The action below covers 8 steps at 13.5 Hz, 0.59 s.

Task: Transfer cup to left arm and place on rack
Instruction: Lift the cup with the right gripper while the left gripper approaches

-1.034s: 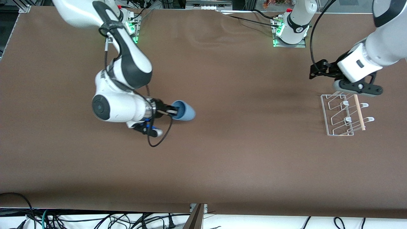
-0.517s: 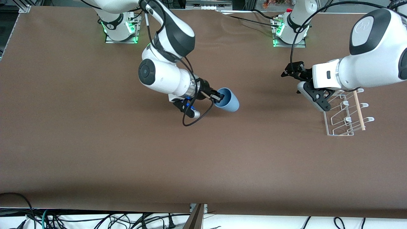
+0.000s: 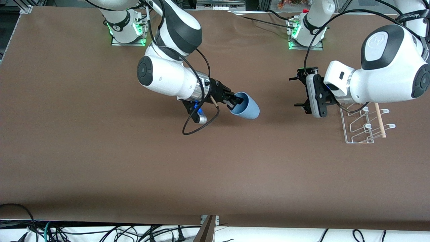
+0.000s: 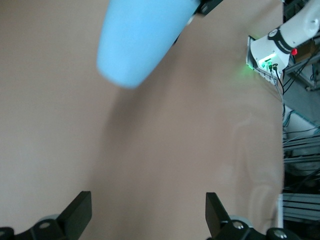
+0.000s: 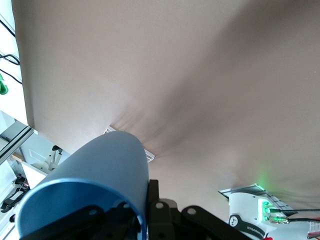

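Observation:
I will grab the cup's body near its closed base with my left gripper next, to take the cup [image 3: 248,107] over for the rack [image 3: 359,127].
The light-blue cup [image 3: 248,107] is held on its side in the air over the middle of the table, mouth toward the right arm. My right gripper [image 3: 235,101] is shut on the cup's rim, one finger inside and one outside, as the right wrist view shows [image 5: 145,202] with the cup [image 5: 95,175]. My left gripper [image 3: 297,91] is open and empty, turned sideways toward the cup's base, a gap away. In the left wrist view the gripper [image 4: 148,212] spreads wide and the cup [image 4: 140,40] lies ahead. The white wire rack [image 3: 359,127] stands beside the left gripper.
The rack's wooden dowel [image 3: 379,120] lies across its top. The arm bases [image 3: 126,28] [image 3: 307,35] stand at the table's back edge. A black cable [image 3: 198,124] loops below the right wrist. Brown tabletop [image 3: 215,168] spreads around.
The right arm has carried the cup toward the left arm's end of the table. The left gripper has swung away from over the rack and turned sideways to face the cup.

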{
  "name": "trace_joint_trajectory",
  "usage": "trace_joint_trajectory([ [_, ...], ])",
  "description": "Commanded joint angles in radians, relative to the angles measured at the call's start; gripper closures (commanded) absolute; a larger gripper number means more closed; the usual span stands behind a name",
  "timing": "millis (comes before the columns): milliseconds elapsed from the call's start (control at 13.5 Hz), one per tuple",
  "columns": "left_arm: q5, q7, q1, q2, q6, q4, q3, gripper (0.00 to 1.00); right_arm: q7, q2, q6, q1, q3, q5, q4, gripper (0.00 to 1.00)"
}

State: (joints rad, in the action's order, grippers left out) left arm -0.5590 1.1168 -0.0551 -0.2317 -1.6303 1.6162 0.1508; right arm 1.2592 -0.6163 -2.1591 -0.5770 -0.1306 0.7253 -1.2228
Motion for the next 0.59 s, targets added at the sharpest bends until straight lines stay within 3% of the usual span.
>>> trace_joint_trajectory([
  [0, -0.042, 0.132, 0.005, -0.003, -0.092, -0.012, 0.041, 0.00, 0.019, -0.014, 0.008, 0.005, -0.009, 0.019, 0.031, 1.00],
  [517, -0.169, 0.244, 0.005, -0.084, -0.342, 0.007, 0.130, 0.00, 0.040, -0.017, 0.001, -0.006, -0.015, 0.040, 0.052, 1.00],
])
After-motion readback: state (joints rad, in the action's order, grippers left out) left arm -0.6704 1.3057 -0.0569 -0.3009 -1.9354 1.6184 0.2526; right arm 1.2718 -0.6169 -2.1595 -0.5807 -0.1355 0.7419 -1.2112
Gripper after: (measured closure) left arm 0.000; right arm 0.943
